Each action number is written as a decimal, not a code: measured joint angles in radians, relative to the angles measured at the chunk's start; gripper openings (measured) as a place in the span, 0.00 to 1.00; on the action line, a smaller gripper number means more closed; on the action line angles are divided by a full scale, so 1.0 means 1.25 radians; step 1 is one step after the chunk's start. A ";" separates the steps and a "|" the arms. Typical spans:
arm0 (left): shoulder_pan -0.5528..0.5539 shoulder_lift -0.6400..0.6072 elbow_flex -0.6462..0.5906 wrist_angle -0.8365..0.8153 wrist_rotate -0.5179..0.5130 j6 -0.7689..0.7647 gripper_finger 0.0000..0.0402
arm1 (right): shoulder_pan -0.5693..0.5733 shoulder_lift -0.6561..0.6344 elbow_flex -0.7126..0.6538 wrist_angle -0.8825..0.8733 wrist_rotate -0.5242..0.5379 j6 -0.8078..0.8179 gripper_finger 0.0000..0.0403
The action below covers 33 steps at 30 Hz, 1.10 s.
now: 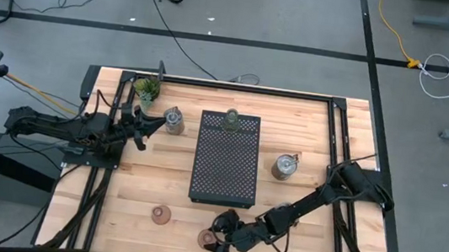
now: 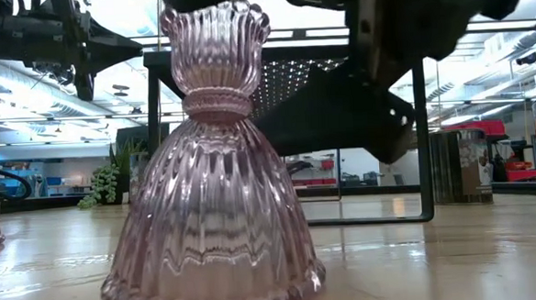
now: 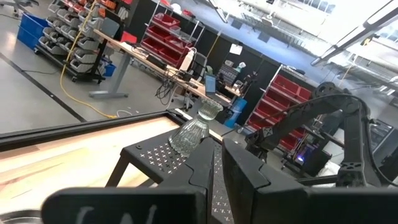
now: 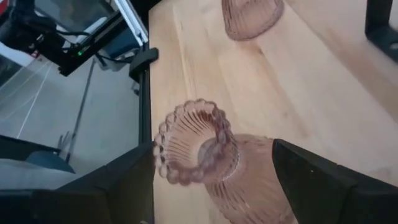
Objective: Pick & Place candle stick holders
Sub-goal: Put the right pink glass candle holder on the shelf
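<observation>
My right gripper grabs the pinkish candle stick holder by its narrow neck [image 4: 227, 169] below the beaded cup next, to place the holder on the black tray.
A pinkish ribbed glass candle stick holder [image 4: 205, 155] stands upright on its wide base [image 2: 215, 272] near the table's front edge. My right gripper [image 4: 211, 146] is open, one finger on each side of the holder's upper cup, slanting down from the right; I see no touch. A second pinkish holder [image 1: 162, 214] stands to its left. Two silvery cans [image 1: 173, 121] [image 1: 286, 166] stand on either side of the black perforated tray [image 1: 225, 177]. A pale glass holder [image 3: 196, 127] stands on the tray's far end. My left gripper [image 1: 152, 126] waits shut at the far left.
A small leafy potted plant [image 1: 146, 89] stands at the far left corner, just behind my left arm. The table's front edge runs close beside the right gripper. Bare wood lies between the tray and the front edge.
</observation>
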 joint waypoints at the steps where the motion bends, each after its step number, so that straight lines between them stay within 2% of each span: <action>1: 0.000 0.000 0.000 -0.002 0.000 0.000 0.09 | -0.002 0.000 0.000 0.003 -0.001 -0.004 0.79; 5: 0.000 0.000 0.000 -0.007 0.000 0.000 0.09 | -0.008 0.000 0.000 0.001 -0.001 -0.009 0.75; 8: 0.000 0.000 0.000 -0.011 0.000 0.000 0.09 | -0.013 0.000 0.000 -0.002 -0.006 -0.019 0.68; 18: 0.000 0.000 0.000 -0.019 0.000 0.000 0.09 | -0.014 -0.001 0.001 0.006 -0.005 -0.029 0.28; 33: 0.000 0.000 0.000 -0.023 0.000 0.000 0.09 | -0.018 -0.006 -0.001 0.058 0.000 -0.009 0.28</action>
